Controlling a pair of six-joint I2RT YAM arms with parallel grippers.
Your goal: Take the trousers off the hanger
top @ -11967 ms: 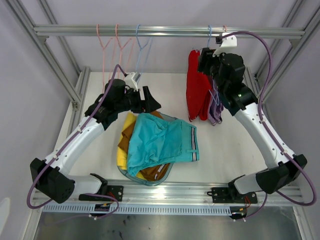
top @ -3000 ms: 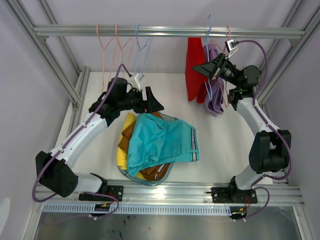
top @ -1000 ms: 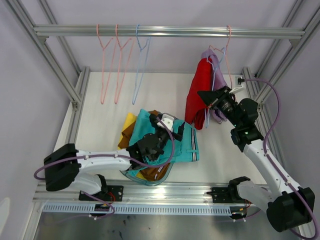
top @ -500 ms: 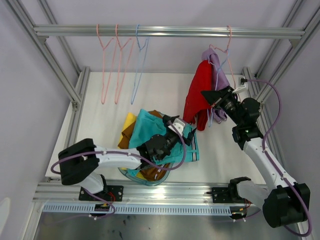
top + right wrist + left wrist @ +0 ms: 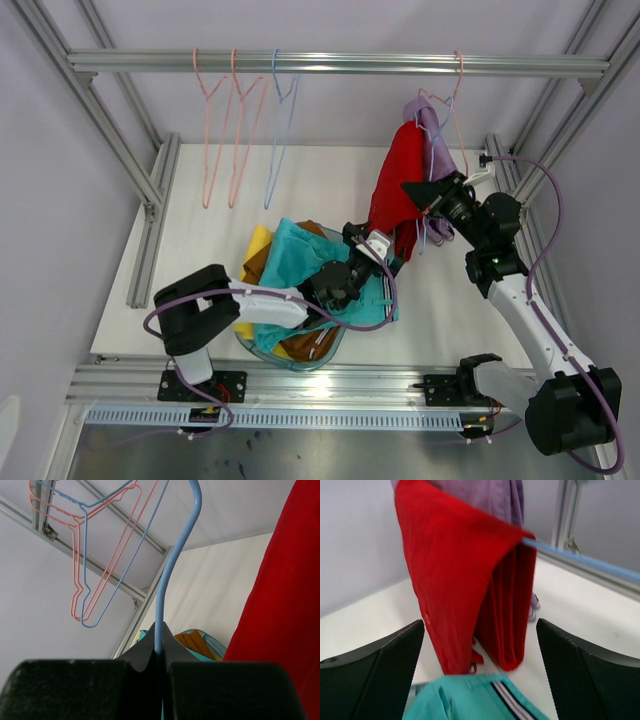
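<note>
The left gripper grabs the red trousers by the near hanging cloth below the fold (image 5: 386, 208) (image 5: 464, 596) next, to remove them.
Red trousers (image 5: 398, 185) hang folded over a blue hanger (image 5: 420, 232) that my right gripper (image 5: 428, 193) holds off the rail, shut on one of its wire arms (image 5: 162, 600). Lilac trousers (image 5: 432, 135) hang just behind them on a pink hanger (image 5: 458, 95) hooked on the rail. Teal trousers (image 5: 295, 260) lie on top of the yellow (image 5: 256, 243) and brown trousers (image 5: 254, 270) in a basket (image 5: 292, 360). My left gripper (image 5: 373, 242) hovers open over the teal pair. It faces the red trousers (image 5: 460, 580) a short way off, nothing between its fingers (image 5: 375, 675).
Three empty hangers, two pink (image 5: 205, 120) and one blue (image 5: 280, 115), hang on the rail (image 5: 330, 63) at the back left. Frame posts (image 5: 150, 190) stand on both sides of the white table. The left arm stretches across the basket.
My left gripper has moved right across the pile toward the red trousers. The right gripper keeps its hold on the blue hanger and has moved down and sideways.
</note>
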